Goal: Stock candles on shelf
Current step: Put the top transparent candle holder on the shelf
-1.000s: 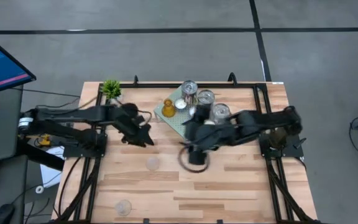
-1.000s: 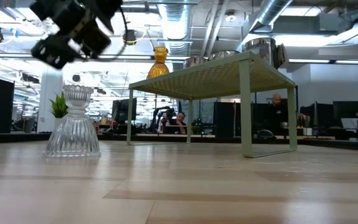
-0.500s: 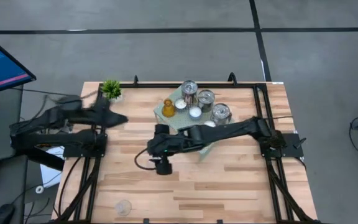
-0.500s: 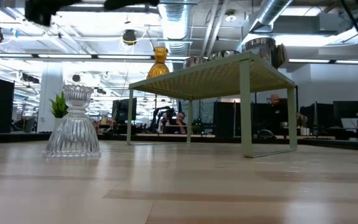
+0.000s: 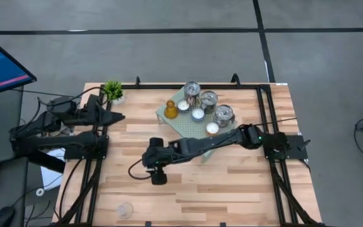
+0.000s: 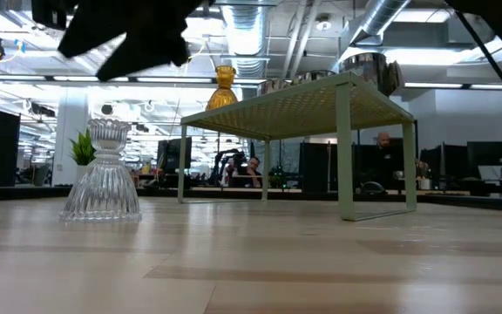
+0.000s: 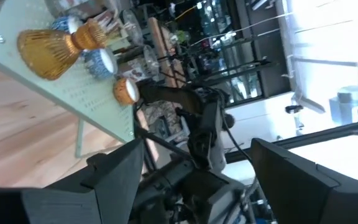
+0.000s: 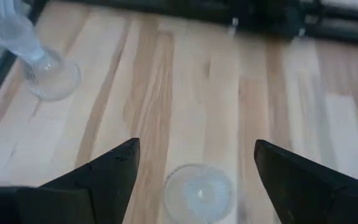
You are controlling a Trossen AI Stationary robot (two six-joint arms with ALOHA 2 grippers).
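Observation:
My right gripper picks up the clear glass holder just below its beaded rim next, to stock it on the shelf.
The mint-green shelf (image 5: 188,124) stands at the far middle of the table. It carries an amber glass holder (image 5: 170,110), three silver tins (image 5: 208,99) and white tealights (image 5: 198,114). A ribbed clear glass holder (image 6: 103,170) stands on its flared base at mid-table. My right gripper (image 5: 151,159) hangs open well above it (image 6: 125,39); in the right wrist view the holder (image 8: 199,193) shows below and between the fingers of the gripper (image 8: 196,149). My left gripper (image 5: 118,116) is open and empty near the table's far left; its wrist view (image 7: 197,155) looks toward the shelf (image 7: 73,99).
A second clear glass holder (image 5: 125,209) stands near the table's front left corner, also in the right wrist view (image 8: 39,68). A small green plant (image 5: 112,90) sits at the far left corner. Bare wood lies in front of the right arm (image 5: 251,183).
My right gripper has swung from beside the shelf toward the table's left, and now hangs over the mid-table glass holder. My left gripper has drawn back toward the table's far left edge. The glass holder has stayed where it was.

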